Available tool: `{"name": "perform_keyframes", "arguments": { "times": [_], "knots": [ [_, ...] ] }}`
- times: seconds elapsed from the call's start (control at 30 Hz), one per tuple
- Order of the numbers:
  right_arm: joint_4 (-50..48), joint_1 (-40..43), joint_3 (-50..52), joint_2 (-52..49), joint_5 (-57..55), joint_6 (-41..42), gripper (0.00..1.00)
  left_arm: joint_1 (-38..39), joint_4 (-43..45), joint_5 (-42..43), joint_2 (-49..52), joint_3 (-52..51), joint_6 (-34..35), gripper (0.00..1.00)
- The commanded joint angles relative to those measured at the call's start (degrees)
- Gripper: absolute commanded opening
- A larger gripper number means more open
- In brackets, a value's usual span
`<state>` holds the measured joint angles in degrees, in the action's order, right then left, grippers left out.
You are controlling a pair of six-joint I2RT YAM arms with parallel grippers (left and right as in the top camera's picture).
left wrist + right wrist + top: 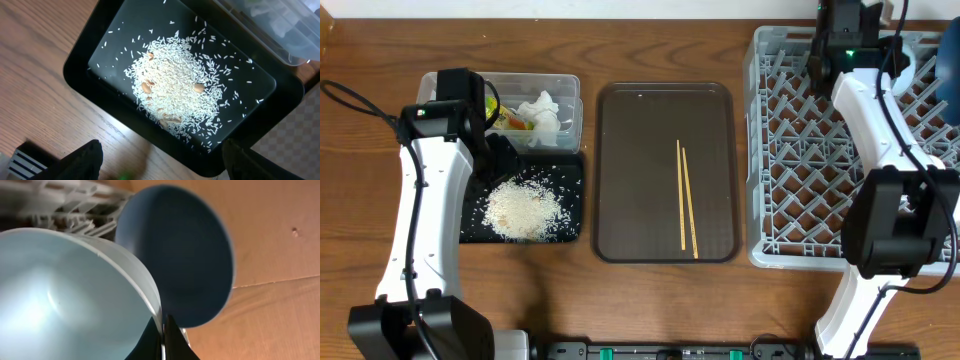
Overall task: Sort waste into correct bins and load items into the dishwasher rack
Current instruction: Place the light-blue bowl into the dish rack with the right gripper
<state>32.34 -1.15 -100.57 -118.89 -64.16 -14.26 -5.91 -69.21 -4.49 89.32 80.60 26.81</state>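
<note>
The light blue bowl (905, 72) (60, 295) hangs above the dishwasher rack's wires, so the bowl comes down next, before my right gripper releases it.
My left gripper (165, 170) is open and empty, hovering over the back part of the black tray (75, 75), which holds a heap of white rice (175, 95). In the overhead view the rice (523, 210) lies in the black tray (570, 170). Behind it the clear container (572, 100) holds crumpled tissue (542, 108) and a yellow-green wrapper (495, 105). Two chopsticks (685, 195) lie on the brown tray (620, 150). My right gripper (162, 322) is shut on the rim of the light blue bowl (60, 295), beside the dark blue plate (185, 255), at the rack's (800, 150) far right. No cups are in view.
The clear container's corner (280, 30) shows at the top right of the left wrist view. The right arm (870, 110) stretches over the rack. The dark blue plate's edge (952, 45) shows at the frame's right border. Bare wooden table lies in front of the trays.
</note>
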Motion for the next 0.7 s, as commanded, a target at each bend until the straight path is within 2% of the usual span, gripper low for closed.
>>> {"name": "perform_keyframes", "arguments": {
  "times": [0.0, 0.4, 0.53, 0.67],
  "knots": [
    [1.9, -1.1, 0.1, -0.7, 0.6, 4.5, 0.01, -0.2, -0.1, -0.7, 0.3, -0.6, 0.3, 0.79],
    [13.0, -2.6, 0.2, -3.4, 0.8, 15.6, 0.01, -0.2, -0.1, -0.7, 0.3, -0.6, 0.3, 0.79],
    [13.1, -2.9, 0.2, -3.4, -0.5, 16.0, 0.01, -0.2, -0.2, -0.7, 0.3, -0.6, 0.3, 0.79],
    [10.3, -2.6, 0.2, -3.4, -6.9, 14.8, 0.01, -0.2, -0.2, -0.7, 0.3, -0.6, 0.3, 0.79]
  ]
}}
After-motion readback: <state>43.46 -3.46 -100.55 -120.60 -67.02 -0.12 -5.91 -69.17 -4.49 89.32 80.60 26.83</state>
